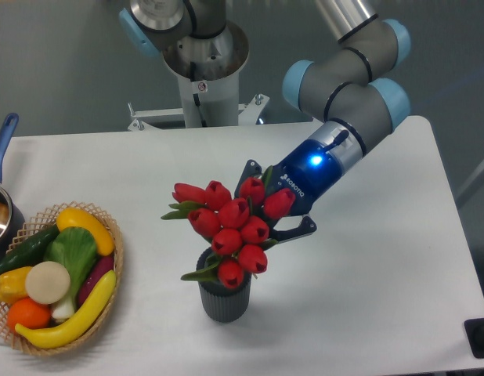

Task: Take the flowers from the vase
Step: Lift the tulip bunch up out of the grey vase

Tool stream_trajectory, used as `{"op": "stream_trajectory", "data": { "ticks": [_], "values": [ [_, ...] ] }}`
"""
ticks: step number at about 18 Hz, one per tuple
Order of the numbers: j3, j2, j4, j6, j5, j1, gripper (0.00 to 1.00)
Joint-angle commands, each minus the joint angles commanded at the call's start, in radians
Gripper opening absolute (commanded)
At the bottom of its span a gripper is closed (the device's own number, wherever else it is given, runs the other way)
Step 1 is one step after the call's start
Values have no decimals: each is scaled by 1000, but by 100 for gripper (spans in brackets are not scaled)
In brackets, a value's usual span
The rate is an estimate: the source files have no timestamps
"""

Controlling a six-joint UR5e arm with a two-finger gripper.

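Observation:
The gripper grabs the flowers by their stems below the red tulip heads next, to lift the flowers out of the vase (224,298).
The flowers (230,227), a bunch of red tulips with green leaves, stand in the vase (224,298), a small dark grey ribbed cup near the table's front middle. The bunch leans slightly to the upper right. My gripper (275,200) reaches in from the right at the height of the flower heads. Its jaws stand only partly open, one finger's knuckle (248,169) above the bunch and the other's (305,227) to its lower right. The upper-right tulips lie between or in front of the fingers. The stems are hidden by the flower heads.
A wicker basket (117,244) with plastic vegetables and fruit sits at the front left. A pot with a blue handle (2,141) stands at the left edge. The robot's base (203,70) is at the back of the white table (367,298).

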Motion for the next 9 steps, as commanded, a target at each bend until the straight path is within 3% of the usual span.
{"op": "stream_trajectory", "data": {
  "ticks": [9],
  "values": [
    [46, 2, 0, -46, -47, 23, 38]
  ]
}}
